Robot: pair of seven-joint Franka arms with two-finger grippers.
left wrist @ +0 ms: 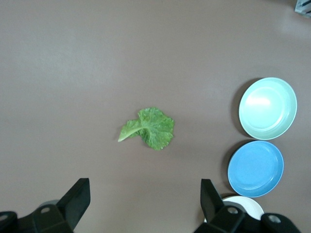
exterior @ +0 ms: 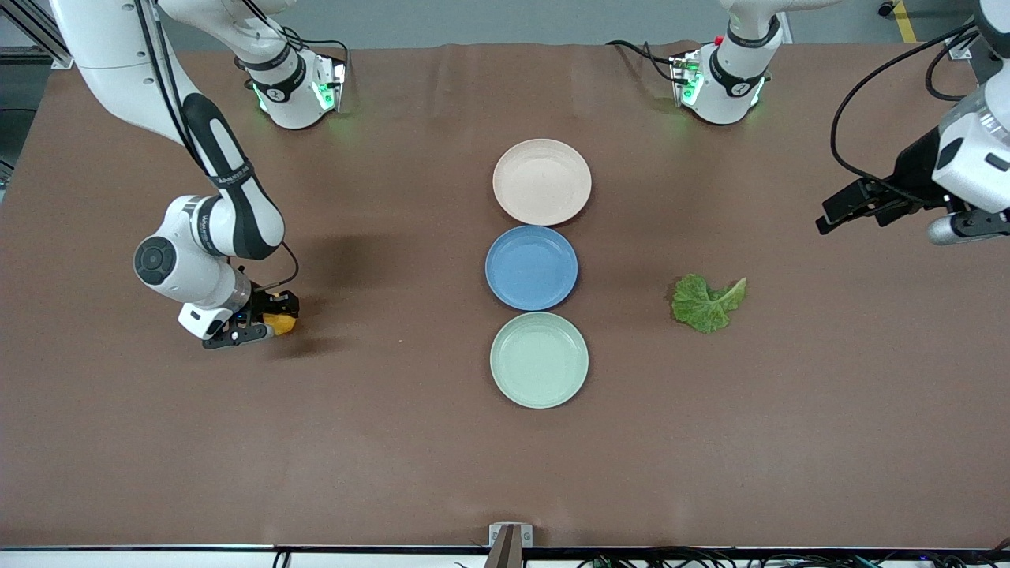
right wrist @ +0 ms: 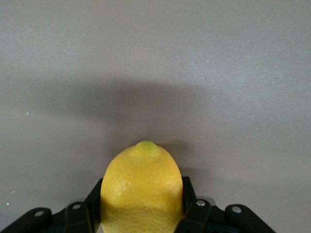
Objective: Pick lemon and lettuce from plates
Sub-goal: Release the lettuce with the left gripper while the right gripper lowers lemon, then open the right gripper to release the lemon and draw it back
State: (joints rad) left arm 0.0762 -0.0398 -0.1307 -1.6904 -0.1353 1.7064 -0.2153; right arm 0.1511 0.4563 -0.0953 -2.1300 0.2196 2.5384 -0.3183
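The yellow lemon (exterior: pixel 281 323) (right wrist: pixel 141 187) sits low on the brown table, so it is time for my right gripper to open now.
The yellow lemon (exterior: pixel 281 323) (right wrist: pixel 141 187) is clamped between the fingers of my right gripper (exterior: pixel 264 325) (right wrist: pixel 141 211), low over bare tabletop toward the right arm's end, away from the plates. The green lettuce (exterior: pixel 707 302) (left wrist: pixel 149 127) lies flat on the bare table, between the plates and the left arm's end. My left gripper (exterior: pixel 838 211) (left wrist: pixel 144 204) hangs open above the table near that end, holding nothing, apart from the leaf. The beige plate (exterior: pixel 542 181) and the mint plate (exterior: pixel 539 360) (left wrist: pixel 267 108) hold nothing.
A blue plate (exterior: pixel 531 267) (left wrist: pixel 255 168) sits between the beige and mint ones, the three in a row down the table's middle. The arm bases (exterior: pixel 296 91) stand along the table edge farthest from the front camera.
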